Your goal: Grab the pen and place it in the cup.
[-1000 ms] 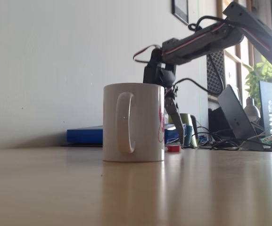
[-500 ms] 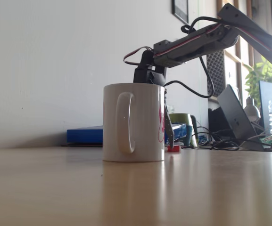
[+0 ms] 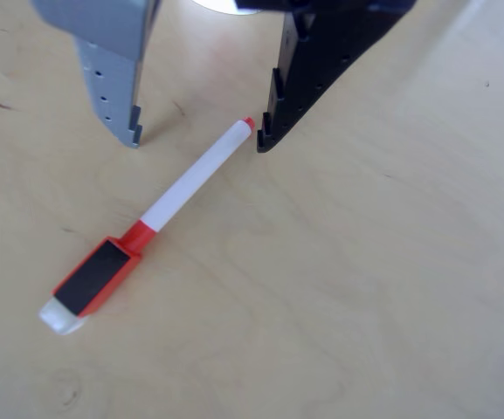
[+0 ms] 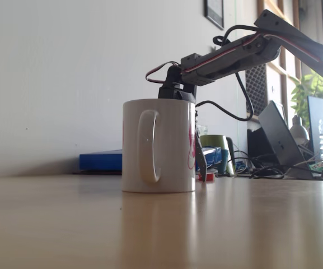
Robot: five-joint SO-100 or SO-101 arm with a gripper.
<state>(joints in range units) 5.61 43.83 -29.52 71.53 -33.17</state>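
The pen's end with the cap (image 3: 96, 276) has to stay free to go into the cup, so the robot's gripper will next pick up the pen by its small red tip end (image 3: 249, 124).
The pen (image 3: 186, 188) lies flat and diagonal on the wooden table, white barrel up right, red cap with black clip (image 3: 94, 278) down left. My gripper (image 3: 197, 141) is open and low over it. The grey finger (image 3: 116, 96) stands left of the barrel, and the black finger (image 3: 300, 87) is just right of the red tip end. The pen is not held. In the fixed view the cup (image 4: 158, 145), a white mug with pink pattern, stands in front with its handle facing the camera. It hides most of the gripper behind it. A bit of the red pen (image 4: 207, 176) shows by its base.
In the fixed view my arm (image 4: 228, 53) reaches in from the upper right. Behind the cup lie a blue box (image 4: 99, 161), a green container (image 4: 216, 147), a laptop (image 4: 279, 137) with tangled cables, and a plant (image 4: 312, 89). The near table is bare wood.
My arm has dropped lower and swung left behind the cup, so more of the gripper is hidden by it. The cup has not moved.
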